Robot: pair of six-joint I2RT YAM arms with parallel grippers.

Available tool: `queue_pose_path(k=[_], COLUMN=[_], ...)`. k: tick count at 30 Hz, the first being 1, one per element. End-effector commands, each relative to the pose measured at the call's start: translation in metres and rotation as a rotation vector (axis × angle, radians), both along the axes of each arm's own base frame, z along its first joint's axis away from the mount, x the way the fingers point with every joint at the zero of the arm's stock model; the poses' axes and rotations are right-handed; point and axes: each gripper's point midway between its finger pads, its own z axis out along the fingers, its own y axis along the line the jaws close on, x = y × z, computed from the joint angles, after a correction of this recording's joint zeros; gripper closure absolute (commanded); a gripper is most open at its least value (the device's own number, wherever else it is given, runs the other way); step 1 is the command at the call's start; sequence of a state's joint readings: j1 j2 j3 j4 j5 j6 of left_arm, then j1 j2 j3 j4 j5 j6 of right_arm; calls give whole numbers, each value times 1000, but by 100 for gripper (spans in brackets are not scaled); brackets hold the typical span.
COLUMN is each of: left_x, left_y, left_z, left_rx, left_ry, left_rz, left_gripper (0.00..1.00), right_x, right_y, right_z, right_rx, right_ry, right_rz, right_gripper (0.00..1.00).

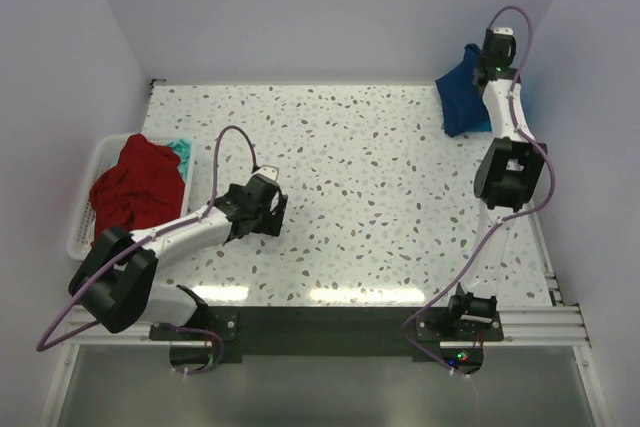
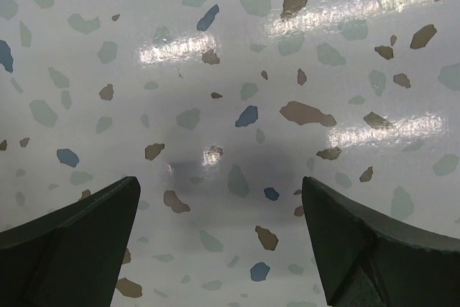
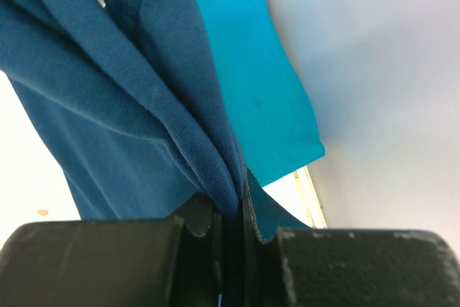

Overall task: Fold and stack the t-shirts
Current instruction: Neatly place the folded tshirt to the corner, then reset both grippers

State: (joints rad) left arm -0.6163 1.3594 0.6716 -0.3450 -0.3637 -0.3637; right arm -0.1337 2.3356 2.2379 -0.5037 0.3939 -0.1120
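Note:
My right gripper should lower the fold of the blue t-shirt about 5 cm and move it about 3 cm to the right, toward the wall-side edge of the turquoise-blue t-shirt, before it opens. The fold is still short of that edge and would drop crumpled if I opened now.
My right gripper [image 1: 480, 75] is at the table's far right corner, shut on a bunched fold of a blue t-shirt [image 1: 462, 97] that hangs from it above the table. In the right wrist view the blue t-shirt [image 3: 136, 106] is pinched between the jaws of my right gripper [image 3: 241, 199], with a brighter turquoise-blue t-shirt [image 3: 259, 98] behind it. A red t-shirt [image 1: 140, 187] lies heaped in the white basket [image 1: 90, 172] at the left, with a bit of teal cloth [image 1: 183, 152] beside it. My left gripper [image 1: 272, 209] is open and empty, low over bare table [image 2: 223, 199].
The speckled tabletop [image 1: 350, 187] lies between both arms. Walls close the back and both sides. A metal rail [image 1: 520, 322] runs along the near edge by the arm bases.

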Motion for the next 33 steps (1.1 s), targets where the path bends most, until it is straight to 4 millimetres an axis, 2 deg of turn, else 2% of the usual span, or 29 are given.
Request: queue_pose_path(k=[1,3,7,13,14,15,19,20,22,23,24,26,27,29,30,32,33], left_x=[13,12,11,9,9,9,9,9,10,10,11,12,13,14,15,17,20], left_y=[-9,-9,-10,-12,-12,-12,-12,-12,-12,-13,-13,-13,-13,-14,-14,-14,-14], left_z=[10,8,5,3,3,2,2,2,5,6,8,14,17,24,27,38,46], left_rx=[-34,-33,-37,-46,-47,-47,-43,-45,-49,-53,-59,-67,-72,-82,-90,-100,-109], left_ry=[-40,-35,-24,-16,-17,-15,-11,-14,-19,-23,-29,-46,-57,-77,-86,-111,-131], left_rz=[-4,-6,-12,-21,-21,-22,-18,-16,-14,-15,-11,-10,-5,-3,0,7,14], left_gripper=[0,0,0,0,0,0,0,0,0,0,0,0,0,0,0,0,0], right_x=[18,20,25,27,26,26,17,12,3,-3,-11,-18,-31,-40,-46,-59,-67], right_y=[-19,-28,-40,-64,-68,-71,-85,-85,-83,-79,-75,-68,-62,-51,-39,-24,-8], right_z=[20,6,-7,-17,-15,-11,16,35,37,64,51,62,67,68,74,74,63], right_rx=[17,13,16,-11,-21,-35,-91,-97,-91,-85,-73,-57,-38,3,52,127,197], right_ry=[-147,-130,-140,-156,-162,-166,-203,-227,-222,-266,-232,-250,-239,-220,-227,-207,-176], right_rz=[-46,-61,-87,-156,-170,-174,-245,-255,-265,-251,-239,-211,-207,-169,-122,-96,-56], right_gripper=[98,98,96,71,57,50,31,29,22,20,18,12,10,8,7,6,4])
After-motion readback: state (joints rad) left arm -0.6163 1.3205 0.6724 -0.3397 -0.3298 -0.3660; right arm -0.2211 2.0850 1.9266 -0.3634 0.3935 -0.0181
